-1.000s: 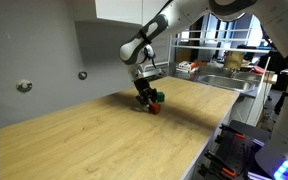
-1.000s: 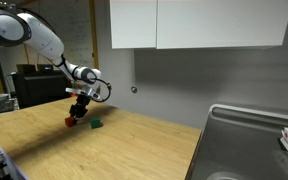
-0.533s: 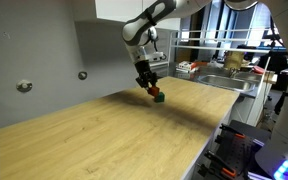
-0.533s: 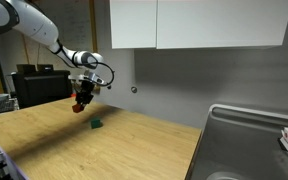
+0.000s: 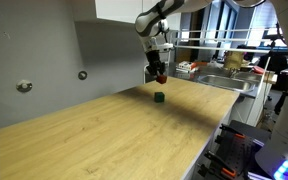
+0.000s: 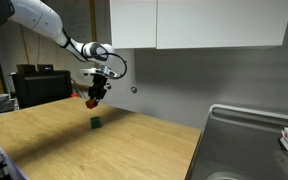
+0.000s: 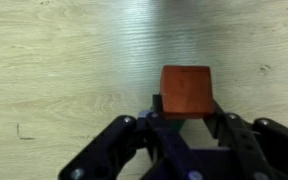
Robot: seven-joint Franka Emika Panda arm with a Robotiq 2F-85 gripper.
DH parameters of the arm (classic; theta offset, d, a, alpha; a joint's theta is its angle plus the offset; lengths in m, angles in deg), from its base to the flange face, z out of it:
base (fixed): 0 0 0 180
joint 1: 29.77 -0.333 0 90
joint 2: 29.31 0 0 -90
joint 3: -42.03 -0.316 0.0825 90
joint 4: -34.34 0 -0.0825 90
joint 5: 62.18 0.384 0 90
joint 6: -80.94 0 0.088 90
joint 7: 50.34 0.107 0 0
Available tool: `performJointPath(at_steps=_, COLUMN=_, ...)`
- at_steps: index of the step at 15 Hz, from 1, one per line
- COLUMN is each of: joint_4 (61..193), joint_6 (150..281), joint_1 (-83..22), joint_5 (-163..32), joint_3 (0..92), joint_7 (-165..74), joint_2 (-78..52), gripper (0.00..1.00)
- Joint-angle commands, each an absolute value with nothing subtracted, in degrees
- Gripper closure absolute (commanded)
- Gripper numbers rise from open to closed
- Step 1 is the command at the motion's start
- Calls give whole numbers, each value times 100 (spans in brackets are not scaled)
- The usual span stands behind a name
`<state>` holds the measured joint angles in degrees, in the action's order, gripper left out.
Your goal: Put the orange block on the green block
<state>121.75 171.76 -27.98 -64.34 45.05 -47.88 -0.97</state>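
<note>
My gripper should keep holding the orange block and move it about 8 cm down and about 2 cm outward until it touches down, as a gap is left between its lower edge and the green block's top. Only then should it let go.
My gripper is shut on the orange block, a small reddish-orange cube, and holds it well above the wooden table; the block also shows in an exterior view. The green block, a small dark green cube, sits on the table below and close to the gripper, and shows in both exterior views. In the wrist view the orange block sits between the two black fingers over bare wood, and a bit of the green block shows just below it there.
The wooden table stretches toward the front. A grey wall and white cabinets stand behind it. A metal sink lies at the table's end, with shelves and clutter beyond.
The gripper has lifted the orange block up off the table from beside the green block and carried it higher and farther along. The green block has stayed in place.
</note>
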Motion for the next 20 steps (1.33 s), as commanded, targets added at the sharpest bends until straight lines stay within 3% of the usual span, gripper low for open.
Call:
performJointPath(at_steps=1, joint_4=11968, joint_6=17138, joint_1=-2485, joint_5=-6334, joint_3=4543, joint_7=-5179, joint_2=-49, gripper=82)
performJointPath(at_steps=20, joint_4=11427, joint_6=17134, joint_1=-2463, joint_5=-6064, joint_3=4324, joint_7=-5361, joint_2=960, gripper=82)
